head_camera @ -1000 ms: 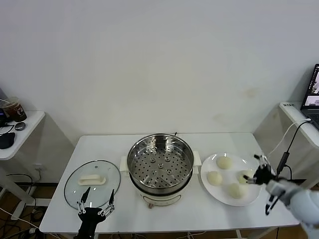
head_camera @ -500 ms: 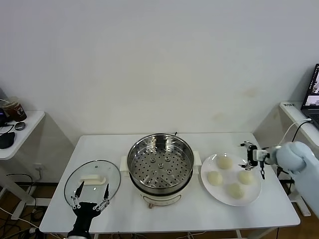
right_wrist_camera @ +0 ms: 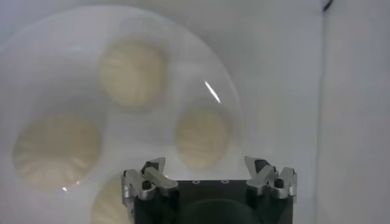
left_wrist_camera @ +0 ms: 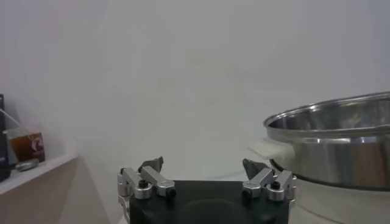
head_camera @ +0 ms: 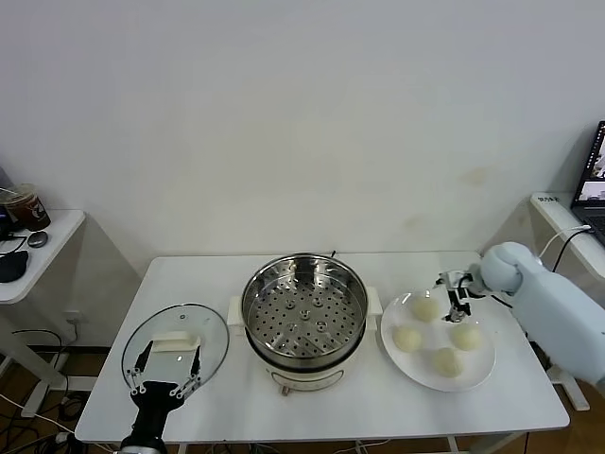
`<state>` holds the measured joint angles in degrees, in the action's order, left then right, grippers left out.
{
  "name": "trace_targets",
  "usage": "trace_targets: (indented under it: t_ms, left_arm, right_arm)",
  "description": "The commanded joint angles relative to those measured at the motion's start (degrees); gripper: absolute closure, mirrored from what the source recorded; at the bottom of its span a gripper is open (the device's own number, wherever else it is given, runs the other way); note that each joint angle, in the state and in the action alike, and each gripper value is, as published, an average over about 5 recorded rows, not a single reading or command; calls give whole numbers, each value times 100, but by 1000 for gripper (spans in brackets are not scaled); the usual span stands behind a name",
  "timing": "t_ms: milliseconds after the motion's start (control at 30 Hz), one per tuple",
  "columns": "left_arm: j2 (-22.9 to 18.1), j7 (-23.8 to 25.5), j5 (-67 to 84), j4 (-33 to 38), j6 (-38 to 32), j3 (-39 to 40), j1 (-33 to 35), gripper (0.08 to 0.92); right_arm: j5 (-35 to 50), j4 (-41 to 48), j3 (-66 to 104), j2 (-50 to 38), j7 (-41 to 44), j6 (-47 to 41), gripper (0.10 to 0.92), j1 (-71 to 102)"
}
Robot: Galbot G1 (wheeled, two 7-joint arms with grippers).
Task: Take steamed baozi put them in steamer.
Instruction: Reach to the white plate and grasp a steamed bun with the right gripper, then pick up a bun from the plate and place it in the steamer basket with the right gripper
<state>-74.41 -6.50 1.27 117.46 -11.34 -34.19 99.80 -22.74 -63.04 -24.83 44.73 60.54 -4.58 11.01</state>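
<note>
Next, my right gripper grabs the baozi at the plate's back [head_camera: 426, 308] by its rounded sides. Then I move the baozi into the steamer [head_camera: 304, 312].
Four cream-white baozi lie on a white plate [head_camera: 484, 364] at the table's right: one at the back [head_camera: 425, 306], one at the left [head_camera: 406, 338], one at the right [head_camera: 465, 336], one at the front [head_camera: 445, 360]. The shiny steamer [head_camera: 304, 312] stands empty at the table's middle. My right gripper [head_camera: 454, 295] is open and empty above the plate's back part, between the back and right baozi. In the right wrist view my right gripper [right_wrist_camera: 205, 165] hangs over the plate [right_wrist_camera: 183, 79], one baozi [right_wrist_camera: 203, 137] just ahead of it. My left gripper [head_camera: 168, 364] is open and empty at the glass lid's near edge.
The glass lid [head_camera: 176, 345] with a white handle lies left of the steamer. In the left wrist view my left gripper [left_wrist_camera: 202, 165] has the steamer [left_wrist_camera: 335, 146] to one side. A side table [head_camera: 28, 255] stands at far left and a shelf with a laptop [head_camera: 591, 180] at far right.
My right gripper has moved from the plate's right edge leftward and back, and now hangs over the plate's back part. My left gripper has moved slightly left and away from the table's front edge.
</note>
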Motion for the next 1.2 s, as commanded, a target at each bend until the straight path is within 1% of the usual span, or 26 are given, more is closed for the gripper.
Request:
trace_targets:
  t_ms: [33,267,500,600,1000,1067,1200]
  left_arm:
    - [4,0,-15,8,-13,-22,-2,177]
    - [-19,12,-21,42,-23,-69,38,177]
    - [-47,-1,-139,52,-102,-132,78,177]
    - [-52,-8,-179,50,-131,-148,90,177]
    - [-57,-22,-176,123,-141,-156,109,177]
    - [-50,-19,-174,136,-139,-156,100,177]
    - [-22,-13,-164,142,-137,-159,71,177]
  right_arm:
    - [-97,919,-702,566,157,14,203,-589]
    - [-215,1115,-639,813,45,-27,214,-509]
    - [-284,1235,-633,952,4,-37,277,-465]
    - [-330,1212,-645,959,35,-61,317,-451]
    - [-205,984,-704,773,92,-63,540,-533]
    - [-36,782,-799,655,103,-65,575,-648]
    - [562,80,-1219,238,229,-96,588,-1224]
